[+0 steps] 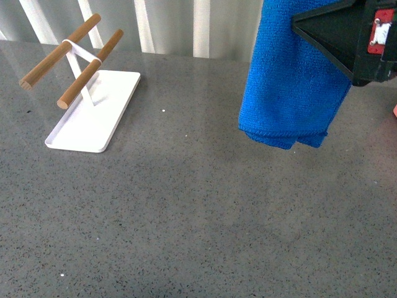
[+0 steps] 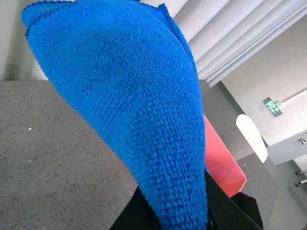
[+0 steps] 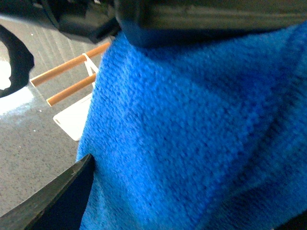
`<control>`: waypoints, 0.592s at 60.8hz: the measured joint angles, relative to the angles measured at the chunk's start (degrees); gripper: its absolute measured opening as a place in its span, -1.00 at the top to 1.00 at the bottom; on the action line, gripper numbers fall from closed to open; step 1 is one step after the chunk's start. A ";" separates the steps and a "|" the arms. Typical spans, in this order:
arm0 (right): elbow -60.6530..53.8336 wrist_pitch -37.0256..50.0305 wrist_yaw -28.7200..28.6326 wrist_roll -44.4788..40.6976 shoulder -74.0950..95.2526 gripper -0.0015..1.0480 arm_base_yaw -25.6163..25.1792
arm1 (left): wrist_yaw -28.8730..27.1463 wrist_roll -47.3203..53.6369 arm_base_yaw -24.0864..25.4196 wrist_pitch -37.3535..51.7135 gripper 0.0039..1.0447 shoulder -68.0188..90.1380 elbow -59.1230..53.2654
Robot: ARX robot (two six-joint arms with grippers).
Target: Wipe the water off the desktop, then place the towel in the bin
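Next, my right gripper grabs the blue towel by its hanging fold (image 3: 158, 129) to wipe up the water on the desktop.
The blue fluffy towel (image 1: 291, 87) hangs folded above the back right of the speckled grey desktop (image 1: 186, 205), its lower edge clear of the surface. My left gripper (image 2: 177, 213) is shut on the towel (image 2: 124, 96), which drapes over its black jaws; that gripper is out of the front view. My right gripper (image 1: 304, 28) is open and reaches in from the right, pressed close against the cloth (image 3: 192, 134), with one black finger (image 3: 53, 201) beside it. A pink-red bin (image 2: 220, 158) shows past the towel. I cannot make out any water on the desktop.
A white tray (image 1: 93, 118) carrying two wooden rods (image 1: 62, 49) on a white stand sits at the back left. A sliver of pink (image 1: 394, 110) shows at the right edge. Pale curtains hang behind the desk.
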 joint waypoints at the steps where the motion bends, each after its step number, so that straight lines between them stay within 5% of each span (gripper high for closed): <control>1: 0.15 0.20 0.00 0.13 0.04 -0.75 0.20 | 0.00 0.00 0.00 0.00 0.87 0.00 0.00; 36: 0.26 -0.24 -1.36 -0.09 -0.77 0.84 -0.17 | -0.13 0.07 0.37 -0.81 0.87 -0.44 -0.02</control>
